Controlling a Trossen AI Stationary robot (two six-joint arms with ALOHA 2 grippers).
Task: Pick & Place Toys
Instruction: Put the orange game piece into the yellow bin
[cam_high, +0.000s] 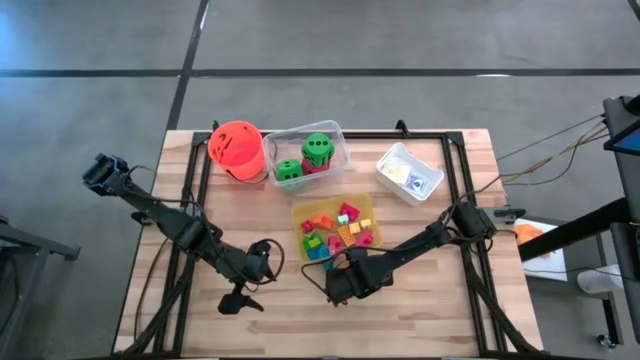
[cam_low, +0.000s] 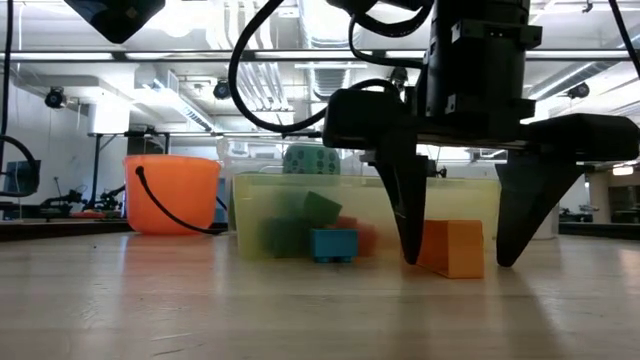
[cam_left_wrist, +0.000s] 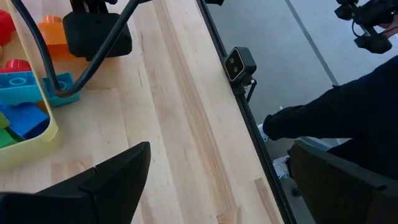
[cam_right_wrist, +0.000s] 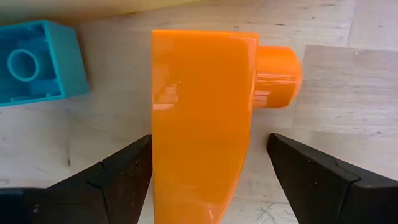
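Note:
My right gripper can close and catch the orange block (cam_right_wrist: 202, 124).
An orange block (cam_right_wrist: 202, 124) lies on its side on the wooden table, its stud (cam_right_wrist: 278, 73) pointing sideways, just in front of the yellow tray (cam_high: 362, 205). My right gripper (cam_right_wrist: 210, 140) points straight down over it, open, one finger on each side. A teal block (cam_right_wrist: 37, 68) lies beside it on the table. The yellow tray holds several bright blocks. Two green dice (cam_high: 317, 148) sit in the clear tray (cam_high: 340, 135). My left gripper (cam_high: 240, 295) hangs open above the table's near left part, with nothing between its fingers. My right gripper comes at the orange block from above. One finger (cam_right_wrist: 124, 171) stands right against the block's flat side (cam_right_wrist: 160, 155); I cannot tell whether it touches. The other finger (cam_right_wrist: 311, 171) is apart from the block. The block rests on the table.
An orange bucket (cam_high: 237, 150) stands at the far left and a white tray (cam_high: 410, 172) at the far right. A small camera (cam_left_wrist: 239, 63) sits on the table's near edge. A person's dark trousers show beyond that edge.

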